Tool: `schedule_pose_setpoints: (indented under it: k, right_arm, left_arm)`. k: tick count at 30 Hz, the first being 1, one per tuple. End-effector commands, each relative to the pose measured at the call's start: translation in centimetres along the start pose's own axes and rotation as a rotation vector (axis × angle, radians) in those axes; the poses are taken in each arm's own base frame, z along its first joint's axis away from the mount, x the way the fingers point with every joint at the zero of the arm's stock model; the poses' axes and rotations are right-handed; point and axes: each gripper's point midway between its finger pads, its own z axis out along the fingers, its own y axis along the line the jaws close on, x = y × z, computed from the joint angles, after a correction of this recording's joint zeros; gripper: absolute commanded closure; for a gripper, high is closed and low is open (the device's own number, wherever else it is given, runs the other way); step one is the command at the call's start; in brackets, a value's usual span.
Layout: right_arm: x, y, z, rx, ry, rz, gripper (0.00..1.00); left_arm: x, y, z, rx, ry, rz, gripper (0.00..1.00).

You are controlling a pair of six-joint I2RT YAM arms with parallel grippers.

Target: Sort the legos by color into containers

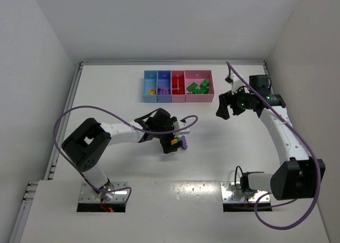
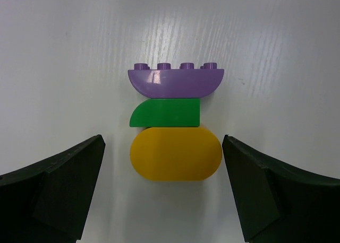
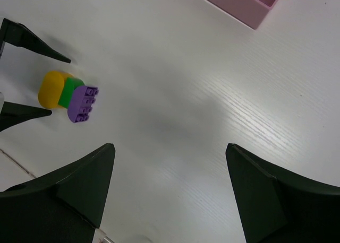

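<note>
The left gripper has its fingers down on both sides of the yellow piece. It should close now. Closing now would hold the piece.
A clump of a purple lego (image 2: 175, 81), a green lego (image 2: 166, 113) and a yellow lego (image 2: 175, 154) lies on the white table. It also shows in the top view (image 1: 184, 142) and the right wrist view (image 3: 69, 94). My left gripper (image 2: 163, 147) is open, its jaws on either side of the yellow piece, not touching it. My right gripper (image 1: 229, 106) is open and empty, above bare table right of the containers. The four joined bins (image 1: 178, 100) hold yellow (image 1: 152, 91), purple (image 1: 163, 90), red (image 1: 177, 85) and green legos (image 1: 200, 87).
The wide pink bin's corner (image 3: 234, 4) shows at the top of the right wrist view. The left gripper's fingers (image 3: 32, 38) show at the left edge of that view. Purple cables loop off both arms. White walls bound the table at the back and sides.
</note>
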Motion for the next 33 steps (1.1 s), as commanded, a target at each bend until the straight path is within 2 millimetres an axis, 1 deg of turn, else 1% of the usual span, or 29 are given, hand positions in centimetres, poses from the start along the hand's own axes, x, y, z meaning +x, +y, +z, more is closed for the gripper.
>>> schedule_pose_setpoints:
  k: [1, 3, 4, 7, 8, 9, 10, 12, 13, 14, 15, 16, 17, 18, 19, 21, 22, 23, 24, 26, 27, 28, 29, 30, 31, 33]
  right_arm:
    - [-0.3, 0.1, -0.5, 0.004, -0.02, -0.008, 0.15]
    - [-0.1, 0.0, -0.3, 0.002, -0.012, -0.003, 0.15]
    - [-0.1, 0.0, -0.3, 0.002, -0.012, -0.003, 0.15]
    - [0.1, -0.1, 0.0, -0.002, -0.002, 0.003, 0.15]
    - [-0.2, -0.1, -0.1, 0.001, -0.009, -0.002, 0.15]
    - [0.0, -0.2, 0.2, -0.003, 0.002, 0.005, 0.15]
    - [0.1, -0.2, 0.4, -0.014, 0.007, 0.009, 0.15]
    - [-0.1, 0.1, 0.7, -0.037, -0.002, 0.027, 0.15]
    - [-0.2, 0.4, 0.8, -0.049, -0.006, 0.039, 0.15]
    - [-0.4, 0.7, 1.0, -0.071, -0.015, 0.064, 0.15]
    - [-0.3, 1.0, 1.4, -0.091, -0.008, 0.092, 0.15]
    - [-0.7, 1.6, 1.5, -0.126, -0.031, 0.138, 0.15]
    - [-0.9, 1.9, 1.9, -0.149, -0.032, 0.175, 0.15]
    - [-0.5, 2.3, 2.5, -0.181, -0.019, 0.221, 0.15]
    - [-0.5, 3.4, 2.7, -0.248, -0.024, 0.265, 0.15]
    - [-1.2, 4.4, 3.3, -0.314, -0.039, 0.376, 0.15]
    - [-1.2, 5.3, 3.6, -0.387, -0.034, 0.421, 0.15]
    - [-1.5, 6.0, 4.0, -0.424, -0.033, 0.457, 0.15]
    - [-1.9, 6.8, 3.9, -0.489, -0.039, 0.469, 0.15]
    - [-1.4, 8.2, 4.7, -0.57, -0.002, 0.496, 0.15]
    - [-1.2, 8.6, 5.0, -0.592, 0.014, 0.501, 0.15]
    - [-1.7, 9.0, 5.1, -0.614, 0.016, 0.491, 0.15]
    - [-1.8, 9.0, 5.2, -0.628, 0.02, 0.494, 0.15]
    - [-2.5, 9.3, 5.6, -0.668, 0.009, 0.482, 0.15]
    - [-2.8, 9.3, 5.7, -0.684, 0.01, 0.484, 0.15]
    - [-3.5, 10.0, 6.2, -0.723, 0.022, 0.474, 0.15]
  left_arm:
    - [-2.1, -0.2, 0.3, 0.024, -0.056, 0.039, 0.0]
    - [-1.4, -0.2, 0.8, 0.032, -0.038, 0.039, 0.0]
    - [-1.7, -0.1, 0.7, 0.032, -0.039, 0.04, 0.0]
    - [-1.1, -0.4, 1.1, 0.051, -0.019, 0.038, 0.09]
    - [-1.7, -0.1, 1.0, 0.047, -0.029, 0.043, 0.13]
    - [-1.1, -0.3, 1.2, 0.055, -0.012, 0.034, 0.18]
    - [-1.1, -0.3, 1.2, 0.055, -0.012, 0.034, 0.28]
    - [-1.1, -0.3, 1.2, 0.055, -0.012, 0.034, 0.37]
    - [-1.1, -0.3, 1.2, 0.055, -0.012, 0.034, 0.44]
    - [-1.4, -0.3, 1.0, 0.052, -0.019, 0.038, 0.47]
    - [-1.1, -0.4, 1.0, 0.056, -0.009, 0.033, 0.53]
    - [-1.8, -0.3, 0.5, 0.048, -0.027, 0.041, 0.55]
    - [-2.0, 0.2, 0.1, 0.034, -0.036, 0.029, 0.57]
    - [-2.4, 0.6, -0.4, 0.02, -0.049, 0.016, 0.59]
    - [-2.9, 0.6, -0.7, 0.014, -0.062, 0.013, 0.61]
    - [-4.3, 1.7, -2.5, -0.04, -0.117, -0.02, 0.63]
    - [-4.4, 1.8, -3.0, -0.062, -0.122, -0.031, 0.64]
    - [-5.2, 2.4, -3.7, -0.09, -0.149, -0.038, 0.64]
    - [-6.5, 2.4, -4.9, -0.105, -0.189, -0.047, 0.64]
    - [-7.6, 2.9, -6.1, -0.149, -0.221, -0.06, 0.64]
    - [-8.0, 2.8, -6.5, -0.154, -0.236, -0.064, 0.64]
    - [-9.1, 3.1, -7.5, -0.175, -0.265, -0.063, 0.64]
    - [-9.4, 3.0, -7.8, -0.176, -0.276, -0.075, 0.64]
    - [-9.9, 3.2, -8.2, -0.19, -0.29, -0.079, 0.64]
    - [-10.4, 3.3, -8.4, -0.191, -0.301, -0.088, 0.64]
    - [-11.1, 3.5, -8.9, -0.205, -0.317, -0.093, 0.64]
